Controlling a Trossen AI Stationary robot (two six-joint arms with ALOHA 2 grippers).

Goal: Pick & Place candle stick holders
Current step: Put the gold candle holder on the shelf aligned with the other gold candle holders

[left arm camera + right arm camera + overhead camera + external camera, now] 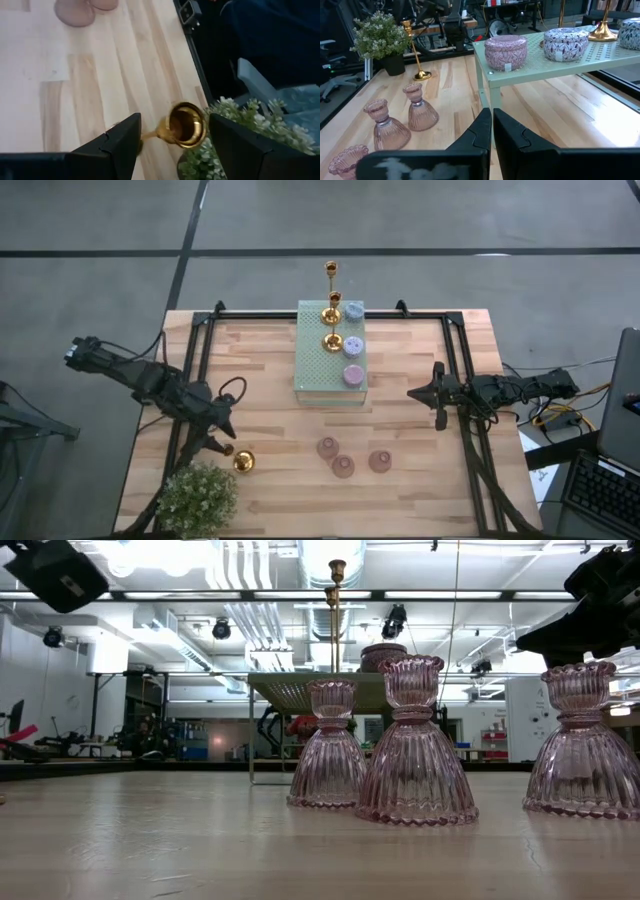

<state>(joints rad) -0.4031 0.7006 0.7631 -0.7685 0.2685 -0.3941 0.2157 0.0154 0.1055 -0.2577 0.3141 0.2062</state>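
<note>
The gold candle stick holder needs to be grabbed next by its top cup (229,450) with my left gripper, so that I can place it on the green shelf (320,370).
A gold candle stick holder (243,462) stands upright on its round base on the table, beside the potted plant (197,498). It also shows in the right wrist view (415,50). My left gripper (222,442) is open just above it, and in the left wrist view the holder (185,126) shows between the two fingers, touching neither. Three pink glass holders (327,447), (343,467), (379,461) stand at the table's near middle. Two gold holders (331,310), (332,342) and three squat holders (352,345) stand on the green block (320,370). My right gripper (440,395) is shut and empty, right of the block.
The bushy plant (240,135) stands close to the gold holder, at the table's near left corner. The pale green perforated block (555,62) stands on legs at the far middle. A black frame (200,330) runs along the table's edges. Bare wood lies between the block and the glass holders.
</note>
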